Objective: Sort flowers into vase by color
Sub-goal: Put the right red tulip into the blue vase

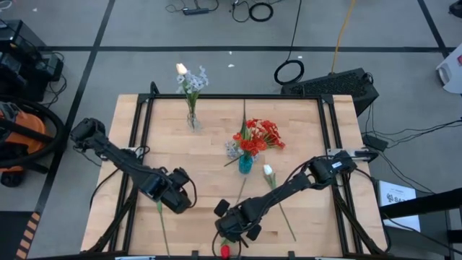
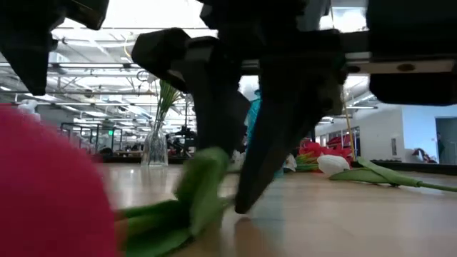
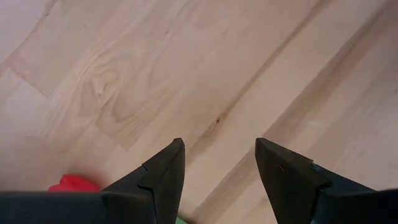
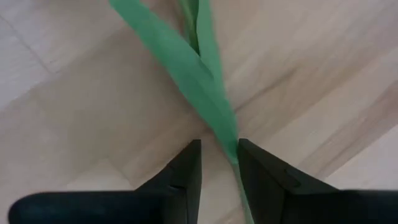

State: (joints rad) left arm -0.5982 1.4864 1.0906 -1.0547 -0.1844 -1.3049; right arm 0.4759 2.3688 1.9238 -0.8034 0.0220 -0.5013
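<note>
My right gripper grabs the red flower's stem below the leaves next, to sort the flower into the blue vase (image 1: 245, 163) with the red blooms.
A red flower lies at the table's near edge, its bloom (image 1: 225, 250) (image 2: 43, 185) nearest the camera and its green stem and leaves (image 4: 199, 68) (image 2: 193, 200) flat on the wood. My right gripper (image 1: 232, 230) (image 4: 219, 155) is down over that stem, open by a narrow gap, one finger on each side. My left gripper (image 1: 175, 193) (image 3: 219, 155) hovers open over bare wood left of it, with a bit of red (image 3: 71, 183) beside one finger. A white tulip (image 1: 268, 170) (image 2: 334, 164) lies on its side. Red blooms (image 1: 260, 134) fill the blue vase (image 1: 245, 163); white sprigs (image 1: 191, 78) stand in the clear vase (image 1: 193, 119). My right gripper comes from above, pointing down, with its fingers across the red flower's stem just below the leaves (image 4: 231, 149). The stem runs close along the inner side of one finger (image 4: 249, 165); whether it touches I cannot tell. The flower lies flat on the table.
Another thin green stem (image 1: 163, 227) lies on the wood by my left gripper. A pale sprig (image 1: 231, 149) lies beside the blue vase. The white tulip's stem (image 1: 285, 217) runs toward the near right. Black frame rails (image 1: 137, 144) border the tabletop.
</note>
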